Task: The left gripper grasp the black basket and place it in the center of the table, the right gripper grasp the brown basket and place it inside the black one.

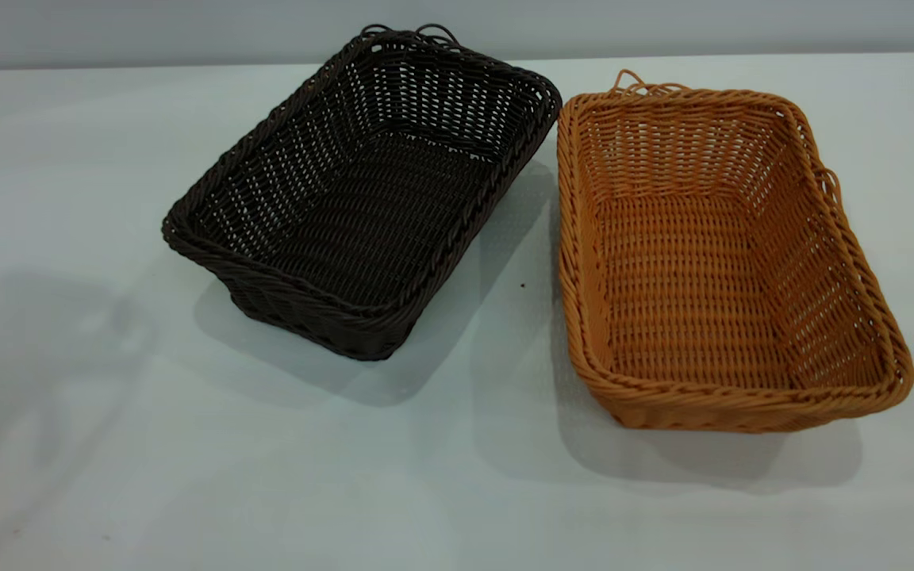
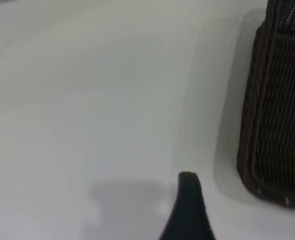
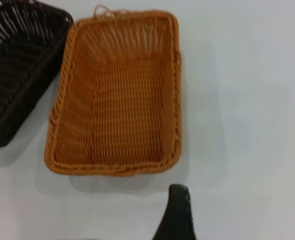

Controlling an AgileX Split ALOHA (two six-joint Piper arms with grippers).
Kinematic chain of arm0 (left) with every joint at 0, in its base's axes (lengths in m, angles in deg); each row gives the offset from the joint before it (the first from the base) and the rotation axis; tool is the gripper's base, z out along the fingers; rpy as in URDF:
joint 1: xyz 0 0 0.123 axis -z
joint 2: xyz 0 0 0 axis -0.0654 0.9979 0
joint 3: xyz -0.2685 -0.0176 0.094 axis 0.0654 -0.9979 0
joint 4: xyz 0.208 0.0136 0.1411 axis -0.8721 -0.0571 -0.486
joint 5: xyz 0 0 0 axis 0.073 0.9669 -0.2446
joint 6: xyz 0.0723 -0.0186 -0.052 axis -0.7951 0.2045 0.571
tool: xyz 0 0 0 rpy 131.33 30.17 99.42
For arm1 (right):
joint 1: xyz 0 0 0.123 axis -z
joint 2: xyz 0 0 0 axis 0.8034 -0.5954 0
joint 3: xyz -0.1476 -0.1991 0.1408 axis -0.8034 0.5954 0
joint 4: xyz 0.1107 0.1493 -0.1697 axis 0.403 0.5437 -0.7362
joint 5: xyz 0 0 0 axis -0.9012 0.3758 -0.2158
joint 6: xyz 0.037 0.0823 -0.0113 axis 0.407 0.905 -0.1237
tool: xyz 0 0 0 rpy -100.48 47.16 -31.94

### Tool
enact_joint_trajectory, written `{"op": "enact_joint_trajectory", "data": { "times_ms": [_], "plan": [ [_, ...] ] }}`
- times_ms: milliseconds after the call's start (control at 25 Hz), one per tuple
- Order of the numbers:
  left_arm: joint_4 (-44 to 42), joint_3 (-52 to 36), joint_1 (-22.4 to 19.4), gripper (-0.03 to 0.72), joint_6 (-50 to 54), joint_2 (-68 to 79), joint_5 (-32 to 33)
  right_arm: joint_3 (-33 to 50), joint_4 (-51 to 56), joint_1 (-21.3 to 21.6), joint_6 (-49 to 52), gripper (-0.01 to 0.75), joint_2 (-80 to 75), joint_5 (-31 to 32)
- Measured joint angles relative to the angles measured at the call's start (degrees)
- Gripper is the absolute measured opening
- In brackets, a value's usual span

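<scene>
The left gripper should next pick up the black basket (image 1: 362, 190) by its woven rim (image 1: 273, 119) to set it in the center of the table.
The black basket (image 1: 362, 190) stands on the white table (image 1: 108, 444) left of centre, turned at an angle, and is empty. The brown basket (image 1: 711, 262) stands just right of it, almost touching at the far corners, also empty. Neither gripper shows in the exterior view. In the left wrist view my left gripper (image 2: 230, 222) hovers over bare table beside the black basket's wall (image 2: 277, 115); one dark finger (image 2: 188, 210) shows with nothing against it. My right gripper (image 3: 227, 222) hangs above the table near the brown basket (image 3: 117, 95), open and empty.
The table's far edge (image 1: 187, 65) meets a pale wall. Bare tabletop lies in front of both baskets and to the far left. The black basket's corner (image 3: 17, 65) shows in the right wrist view.
</scene>
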Motion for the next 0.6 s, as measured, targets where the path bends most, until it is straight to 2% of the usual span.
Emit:
{"op": "enact_joint_trajectory", "data": {
  "times_ms": [320,600],
  "plan": [
    [1.29,17.05,6.74,0.524,-3.88,25.95,-2.52,-2.16,-0.05,0.00,1.01,0.565,-9.80,-1.80],
    [1.31,28.92,10.33,0.524,-5.01,41.86,-1.60,-4.71,0.01,0.00,4.47,0.565,-20.99,-4.10]
  ]
}}
